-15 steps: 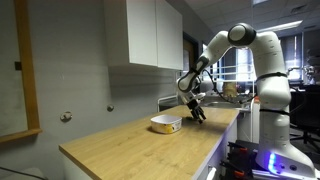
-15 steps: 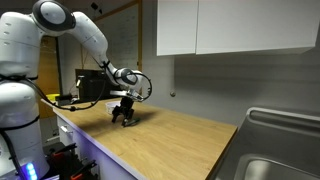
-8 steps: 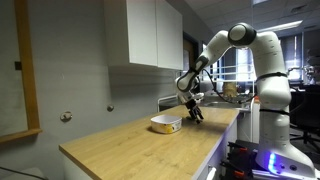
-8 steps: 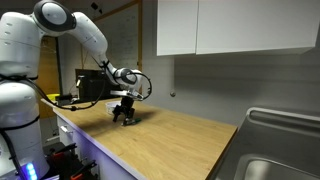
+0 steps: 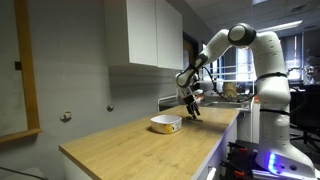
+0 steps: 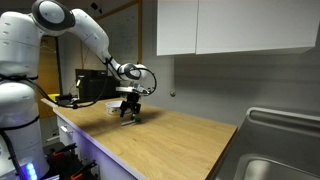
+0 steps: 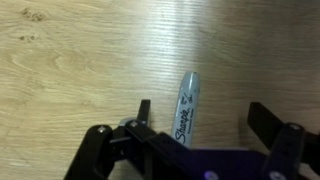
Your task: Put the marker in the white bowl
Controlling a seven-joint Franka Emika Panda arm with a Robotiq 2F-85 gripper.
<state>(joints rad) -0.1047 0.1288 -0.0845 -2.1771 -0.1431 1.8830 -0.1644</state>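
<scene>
I would miss the marker (image 7: 188, 100) if I closed now, because my fingers are still above the wood, so my gripper should go down first and then close on the marker.
In the wrist view a grey Sharpie marker (image 7: 188, 100) lies on the wooden counter between the fingers of my gripper (image 7: 205, 112). The jaws stand wide apart, neither finger touches the marker, and its near end is hidden under the gripper body. In an exterior view the white bowl (image 5: 166, 124) sits on the counter just beside and below the gripper (image 5: 191, 108), which hovers a little above the wood. The gripper also shows in the other exterior view (image 6: 129, 112); there I can make out the bowl and the marker on the counter.
White wall cabinets (image 5: 145, 33) hang above the counter (image 5: 130, 150). A steel sink (image 6: 275, 150) is set into the counter's far end. A dark appliance (image 6: 92, 86) stands behind the arm. The robot's white base (image 5: 282, 157) stands at the counter's edge.
The gripper has risen a little above the counter and shifted slightly towards the bowl. The bowl has not moved.
</scene>
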